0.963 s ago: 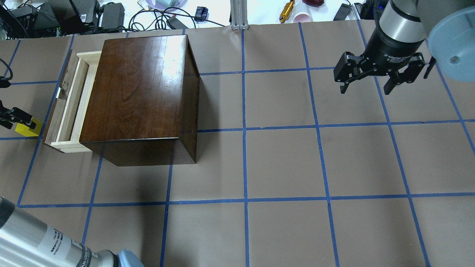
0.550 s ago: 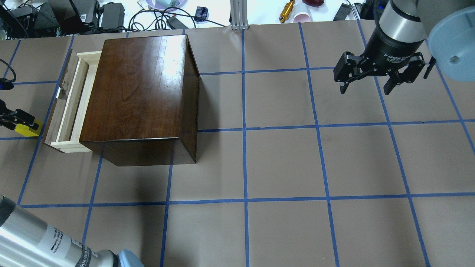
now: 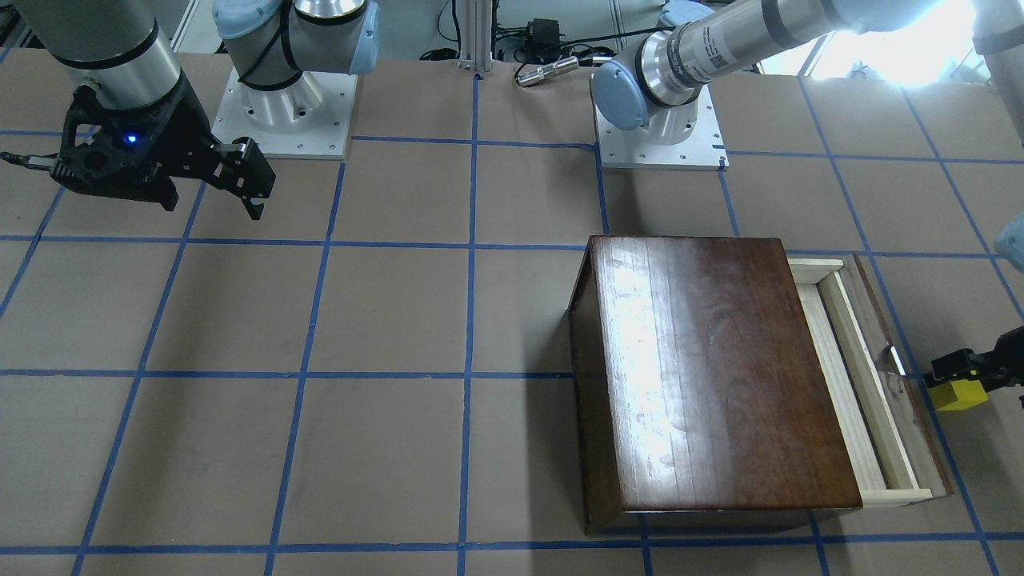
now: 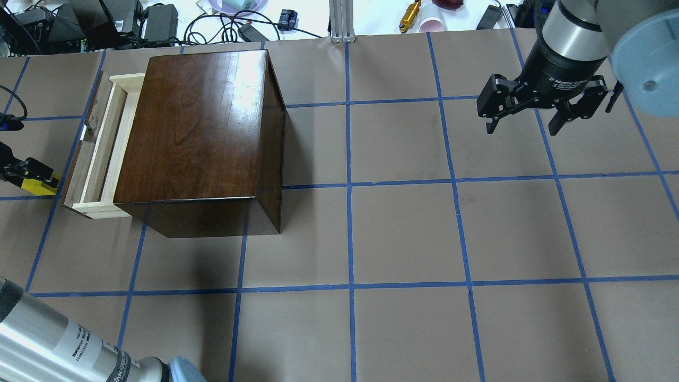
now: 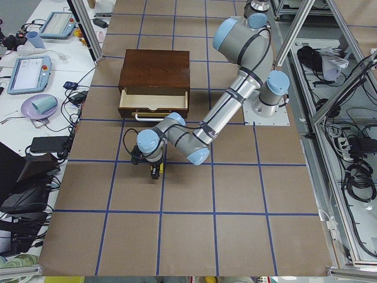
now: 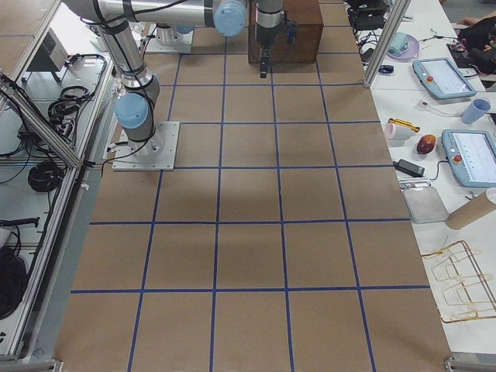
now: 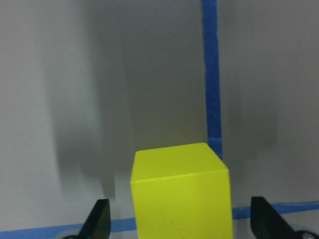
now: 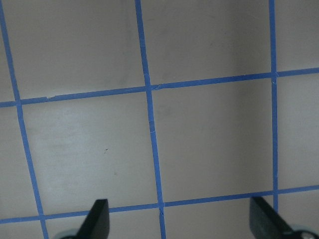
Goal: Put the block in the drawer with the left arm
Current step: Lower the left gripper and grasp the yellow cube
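My left gripper grabs the yellow block's opposite sides next, to place it in the drawer (image 3: pixel 845 374).
The yellow block (image 7: pixel 182 194) sits on the table by a blue tape line, just in front of the drawer's dark front panel. It also shows at the overhead view's left edge (image 4: pixel 37 185) and in the front view (image 3: pixel 960 394). My left gripper (image 4: pixel 21 172) is open, low over the block, its fingertips (image 7: pixel 99 219) standing either side with gaps. The drawer (image 4: pixel 98 143) is pulled partly out of the dark-brown box (image 4: pixel 196 127), and what shows of its pale-wood tray is empty. My right gripper (image 4: pixel 522 124) is open and empty, far off at the back right.
Cables, power bricks and small items lie beyond the table's far edge (image 4: pixel 159 21). The box stands tall at the left of the table. Both arm bases (image 3: pixel 656 120) are bolted at the robot's side. Blue tape lines mark a grid on the brown surface.
My left gripper has moved a little lower over the yellow block, and about as much of the block shows from overhead. The right gripper has barely moved.
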Robot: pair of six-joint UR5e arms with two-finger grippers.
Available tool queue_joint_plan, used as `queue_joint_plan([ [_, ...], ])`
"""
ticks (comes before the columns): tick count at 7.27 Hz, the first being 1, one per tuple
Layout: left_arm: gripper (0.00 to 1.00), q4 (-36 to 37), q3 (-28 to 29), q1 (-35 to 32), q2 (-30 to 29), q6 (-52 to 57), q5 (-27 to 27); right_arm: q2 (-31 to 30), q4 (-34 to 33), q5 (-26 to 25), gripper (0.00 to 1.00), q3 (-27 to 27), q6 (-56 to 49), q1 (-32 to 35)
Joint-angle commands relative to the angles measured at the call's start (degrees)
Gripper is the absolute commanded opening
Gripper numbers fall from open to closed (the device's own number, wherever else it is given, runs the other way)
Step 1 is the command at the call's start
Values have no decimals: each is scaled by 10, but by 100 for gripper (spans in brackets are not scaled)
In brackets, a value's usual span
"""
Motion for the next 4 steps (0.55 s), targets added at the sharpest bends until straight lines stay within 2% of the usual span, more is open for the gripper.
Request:
queue_joint_plan([
  [1, 96, 1, -1, 0, -1, -1, -1, 0, 0, 1, 100, 0, 0, 0],
  [3, 70, 3, -1, 0, -1, 1, 0, 0, 0, 1, 100, 0, 0, 0],
  [4, 52, 4, -1, 0, 0, 1, 0, 0, 0, 0, 100, 0, 0, 0],
])
